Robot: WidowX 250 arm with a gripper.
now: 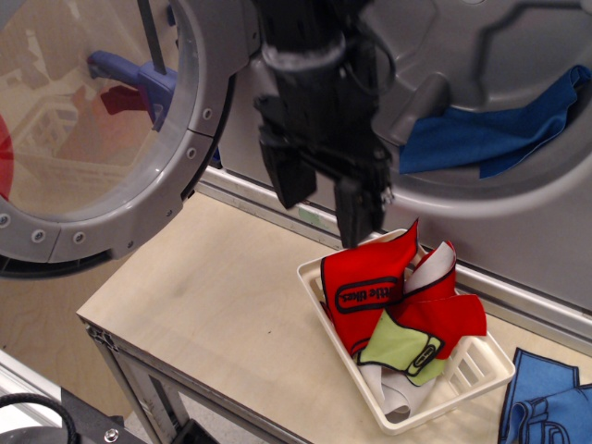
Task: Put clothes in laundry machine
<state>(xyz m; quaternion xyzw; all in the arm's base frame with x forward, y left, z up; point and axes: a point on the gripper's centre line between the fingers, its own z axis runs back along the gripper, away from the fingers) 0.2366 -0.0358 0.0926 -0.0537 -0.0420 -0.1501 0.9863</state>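
My gripper will grab the red and lime-green cloth piece by its red part (372, 266) next, to load it into the laundry machine.
The clothes (393, 296) are red cloth pieces with black edging, a lime-green patch and white parts, heaped in a white slatted basket (462, 379) on the wooden table. The grey laundry machine (462, 83) stands behind with its drum open, and its round clear-windowed door (102, 139) is swung out to the left. A blue cloth (499, 129) lies inside the drum. My black gripper (324, 208) hangs just above the basket's left end, open and empty, with its right finger close to the top of the red cloth.
More blue cloth (546, 407) lies on the table at the lower right. The light wooden table (203, 296) ends in an edge at the front left. The open door stands over the table's left side.
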